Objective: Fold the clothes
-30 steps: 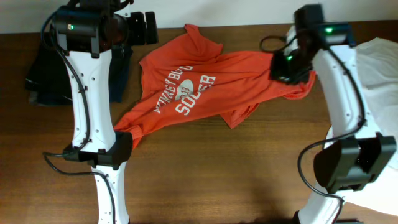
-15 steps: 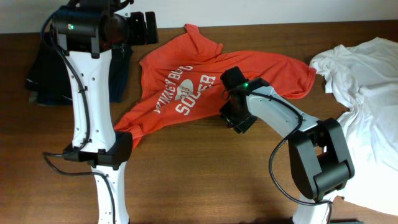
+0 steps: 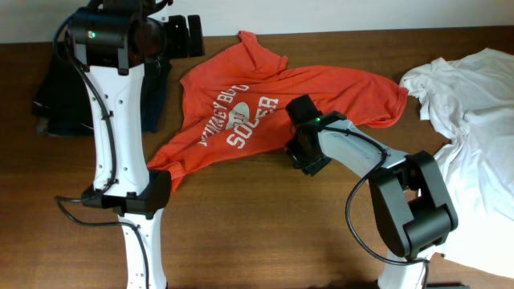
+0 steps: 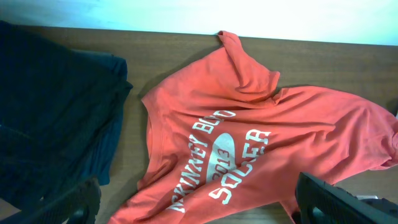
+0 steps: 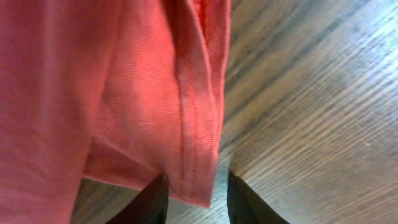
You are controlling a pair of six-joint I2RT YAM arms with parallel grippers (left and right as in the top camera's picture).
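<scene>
I should next close my left gripper and press it down on the orange-red T-shirt near its far left corner, beside the dark blue clothes, to anchor it for spreading and folding.
An orange-red T-shirt [image 3: 265, 88] with white lettering lies crumpled and partly spread at the back middle of the table. My right gripper [image 3: 309, 160] is low at its lower hem. In the right wrist view the gripper [image 5: 196, 186] is partly shut and closing, its fingers straddling a hem corner of the shirt [image 5: 124, 93], with a gap on the right side. My left gripper [image 3: 181, 36] hangs high at the back, wide open and holding nothing. In its wrist view the gripper [image 4: 196, 186] looks down on the shirt [image 4: 249, 124]. A white T-shirt [image 3: 474, 104] lies bunched at the right.
A pile of dark blue clothes [image 3: 56, 88] lies at the back left, also filling the left of the left wrist view as dark clothes [image 4: 50, 112]. Bare wooden table [image 3: 265, 225] stretches in front of the shirt. The white shirt runs down to the right front edge.
My right arm left the shirt's far right sleeve and swung down to the lower hem at the middle. The shirt's right side still lies crumpled. The left arm has not moved.
</scene>
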